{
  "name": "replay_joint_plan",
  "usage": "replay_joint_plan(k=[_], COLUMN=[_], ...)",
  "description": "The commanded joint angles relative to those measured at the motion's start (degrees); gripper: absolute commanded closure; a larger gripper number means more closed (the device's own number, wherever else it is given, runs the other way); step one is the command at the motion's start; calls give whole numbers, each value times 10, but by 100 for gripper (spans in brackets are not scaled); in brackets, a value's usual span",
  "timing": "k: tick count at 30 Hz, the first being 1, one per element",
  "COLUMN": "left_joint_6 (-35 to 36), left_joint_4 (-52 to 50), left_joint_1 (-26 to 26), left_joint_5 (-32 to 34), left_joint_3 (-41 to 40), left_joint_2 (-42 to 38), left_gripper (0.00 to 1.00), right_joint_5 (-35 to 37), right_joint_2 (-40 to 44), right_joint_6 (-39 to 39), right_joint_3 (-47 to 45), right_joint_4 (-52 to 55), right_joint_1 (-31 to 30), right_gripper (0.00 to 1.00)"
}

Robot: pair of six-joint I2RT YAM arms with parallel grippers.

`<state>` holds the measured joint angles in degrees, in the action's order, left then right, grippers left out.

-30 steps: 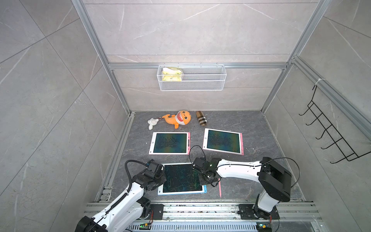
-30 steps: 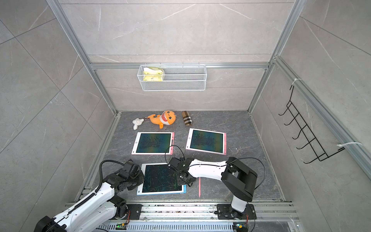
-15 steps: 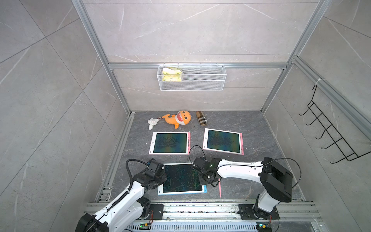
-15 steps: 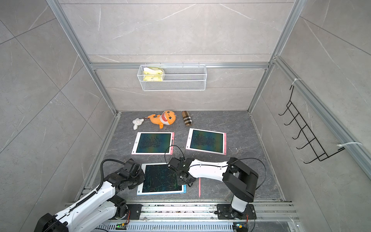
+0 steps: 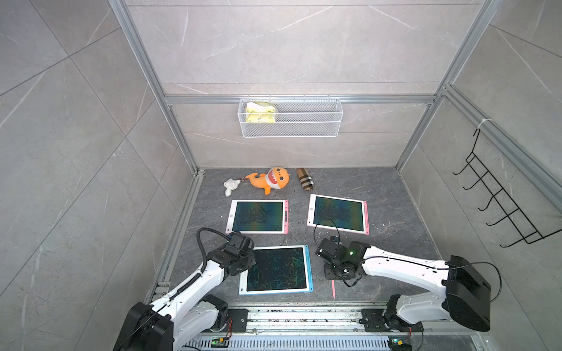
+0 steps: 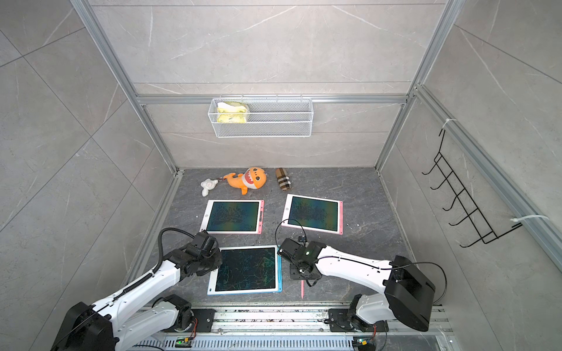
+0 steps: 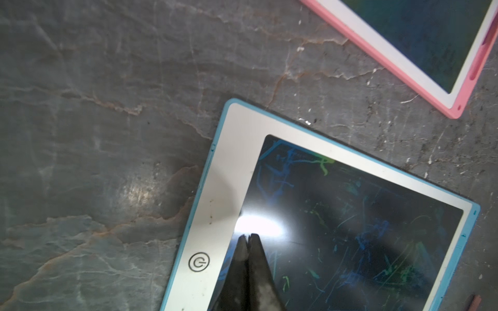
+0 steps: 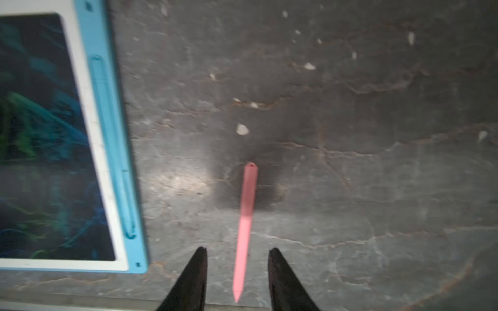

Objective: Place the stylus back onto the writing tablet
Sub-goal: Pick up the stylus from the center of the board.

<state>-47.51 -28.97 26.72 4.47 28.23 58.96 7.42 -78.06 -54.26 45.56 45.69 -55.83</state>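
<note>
Next, my right gripper grabs the pink stylus across its long sides, so its blunt end stays free to go into the writing tablet's slot.
The pink stylus lies flat on the grey floor, just right of the blue-framed writing tablet; both top views show its tip past my right wrist. My right gripper is open, one finger on each side of the stylus's pointed end, not touching it. My left gripper is shut and empty over the blue tablet's screen, near its power button. A blue stylus sits in that tablet's side slot.
Two pink-framed tablets lie behind the blue one. At the back wall are an orange shark plush, a white keychain toy and a checked pouch. The base rail runs close in front of the stylus tip.
My right gripper has moved right, off the blue tablet's edge to over the pink stylus, and its jaws have opened. The left arm has barely shifted.
</note>
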Motion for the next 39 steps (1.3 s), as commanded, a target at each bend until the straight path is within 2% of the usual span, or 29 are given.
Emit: replay_joint_plan(k=[1, 6, 16, 22, 30, 39], left_joint_6=[32, 46, 38, 25, 22, 20], left_joint_4=[-4, -21, -42, -41, -44, -63], left_joint_1=[-2, -2, -2, -3, -3, -2], left_joint_5=[16, 32, 55, 52, 46, 53], left_joint_3=[19, 32, 24, 18, 33, 48], left_joint_2=[7, 0, -48, -53, -38, -43], left_gripper=[95, 95, 93, 93, 93, 93], right_joint_5=[5, -26, -37, -39, -47, 7], right_joint_2=[2, -19, -82, -104, -122, -101], right_joint_6=[-22, -26, -13, -14, -20, 22], right_joint_3=[-25, -46, -24, -45, -83, -17], right_joint_4=[10, -44, -74, -95, -143, -79], right_joint_1=[6, 6, 4, 4, 5, 6], right_gripper=[58, 59, 65, 67, 86, 100])
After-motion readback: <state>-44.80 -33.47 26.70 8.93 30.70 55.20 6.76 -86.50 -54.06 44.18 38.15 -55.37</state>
